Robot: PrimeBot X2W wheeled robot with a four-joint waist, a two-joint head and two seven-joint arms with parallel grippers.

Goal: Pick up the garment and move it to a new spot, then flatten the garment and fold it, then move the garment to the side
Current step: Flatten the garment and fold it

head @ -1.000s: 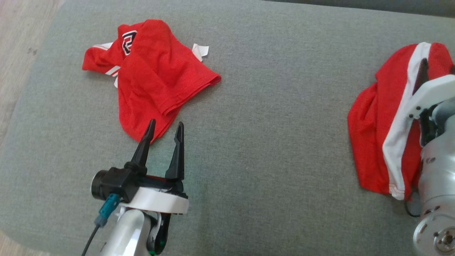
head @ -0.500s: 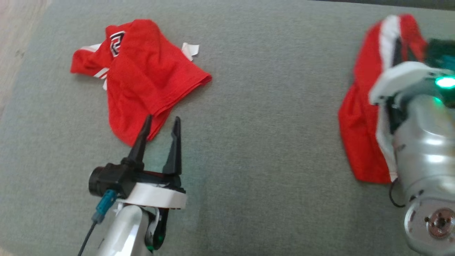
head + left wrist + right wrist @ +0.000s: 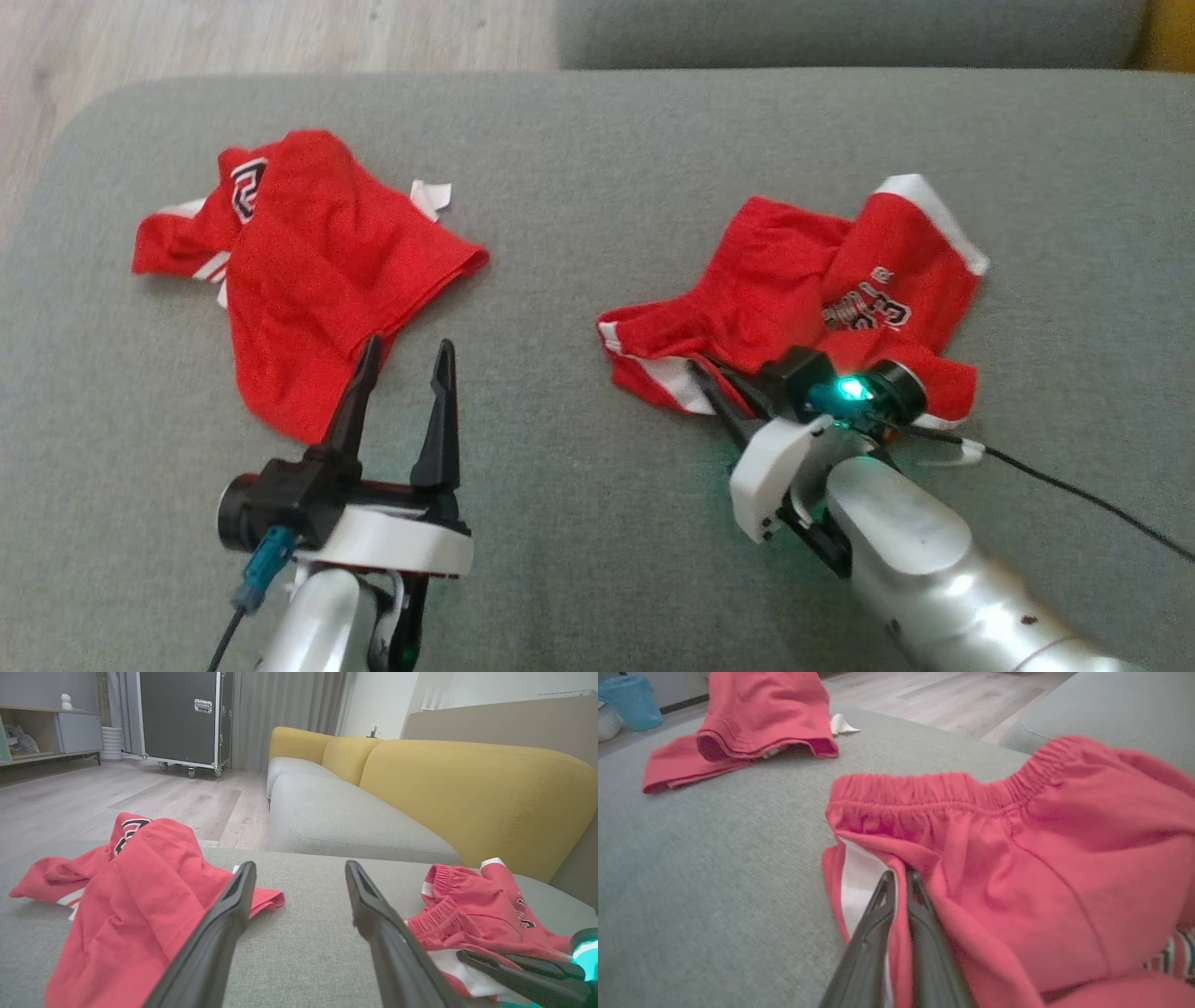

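Observation:
My right gripper grabs the shorts by the hem of the white-striped leg next, since that leg still lies bunched up and needs to be pulled out straight.
Red shorts (image 3: 803, 280) with white side stripes and a printed logo lie crumpled on the grey cushion, right of centre. My right gripper (image 3: 702, 371) is shut on their near left edge; in the right wrist view the gripper (image 3: 901, 875) pinches a red fold beside the white stripe, below the elastic waistband of the shorts (image 3: 1041, 849). A second red garment (image 3: 317, 271) with a black-and-white emblem lies at the left. My left gripper (image 3: 408, 343) stands open just in front of it, holding nothing; the left wrist view has the open gripper (image 3: 301, 865) between both garments.
The grey cushion (image 3: 579, 523) ends at a rounded edge on the left, with wood floor (image 3: 280, 37) beyond. A yellow sofa back (image 3: 467, 788) rises behind. A black cable (image 3: 1074, 495) trails from my right wrist. A blue bin (image 3: 630, 700) stands on the floor.
The head camera has shifted. My right gripper has brought the shorts from a raised hold at the far right down onto the cushion near the centre. The left gripper has stayed open.

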